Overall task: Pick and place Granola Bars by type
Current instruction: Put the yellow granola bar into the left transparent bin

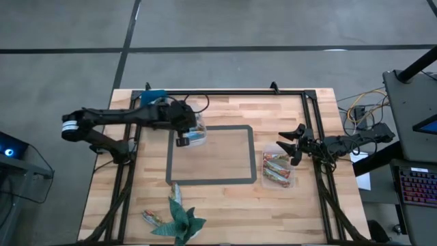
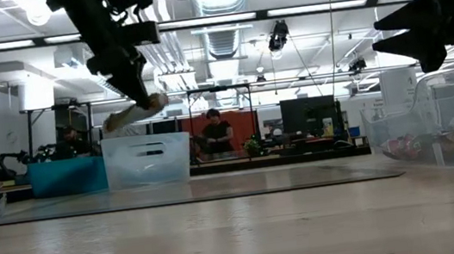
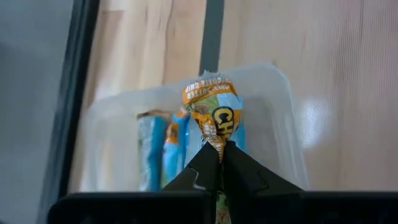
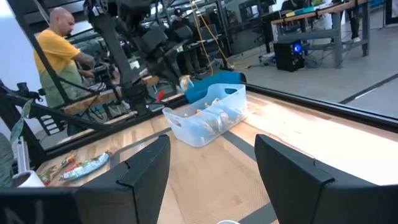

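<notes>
My left gripper lowers the bar inside before releasing it, since the granola bar's orange end (image 3: 211, 92) hangs high over the clear tub's rim.
My left gripper (image 3: 219, 149) is shut on a granola bar (image 3: 214, 106) in a blue and orange wrapper and hangs over a clear tub (image 1: 199, 134) at the taped rectangle's far left corner. Several blue bars (image 3: 163, 146) lie in that tub. My right gripper (image 1: 290, 145) waits open at the table's right side, beside a second clear tub (image 1: 278, 171) holding brown and red bars. Loose bars (image 1: 151, 217) lie on the table near the front edge. My left gripper pinches the bar around its middle (image 3: 216, 140) between its two fingertips, coming from above at a slant. The bar (image 2: 126, 115) sticks out beyond the fingers, tilted, lifted clear above the tub (image 2: 147, 160).
A green paper plant figure (image 1: 180, 220) lies near the front edge beside the loose bars. A dark taped rectangle (image 1: 212, 181) marks the table's middle. A black frame rail (image 1: 311, 116) runs along the table's sides. People stand beyond the table, one in a yellow shirt (image 4: 57, 46).
</notes>
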Robot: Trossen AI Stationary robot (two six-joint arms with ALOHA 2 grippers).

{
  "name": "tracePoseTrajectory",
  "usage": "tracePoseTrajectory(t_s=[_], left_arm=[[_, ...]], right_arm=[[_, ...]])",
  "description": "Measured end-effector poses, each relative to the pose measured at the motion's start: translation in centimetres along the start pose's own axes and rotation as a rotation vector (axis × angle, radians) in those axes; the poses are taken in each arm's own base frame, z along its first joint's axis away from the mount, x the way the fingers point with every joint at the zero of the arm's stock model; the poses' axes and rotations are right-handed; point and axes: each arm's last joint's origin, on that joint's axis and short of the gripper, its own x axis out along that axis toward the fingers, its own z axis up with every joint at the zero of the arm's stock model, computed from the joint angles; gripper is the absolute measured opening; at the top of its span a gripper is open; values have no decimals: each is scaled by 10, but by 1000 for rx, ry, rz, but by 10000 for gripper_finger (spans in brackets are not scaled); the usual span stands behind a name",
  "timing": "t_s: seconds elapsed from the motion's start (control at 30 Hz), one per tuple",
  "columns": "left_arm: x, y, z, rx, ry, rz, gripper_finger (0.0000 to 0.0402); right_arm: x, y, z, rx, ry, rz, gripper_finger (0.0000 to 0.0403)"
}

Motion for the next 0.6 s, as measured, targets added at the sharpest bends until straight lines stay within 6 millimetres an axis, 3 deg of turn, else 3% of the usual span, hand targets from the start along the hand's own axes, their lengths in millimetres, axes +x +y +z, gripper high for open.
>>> tracePoseTrajectory(t_s=[0.4,0.6], left_arm=[[29,-7,7,-118,-42,-25,0],[44,-12,-2,-219,-6,-35,0]], right_arm=[[0,0,0,0,0,0,224],[0,0,0,0,0,-1,224]])
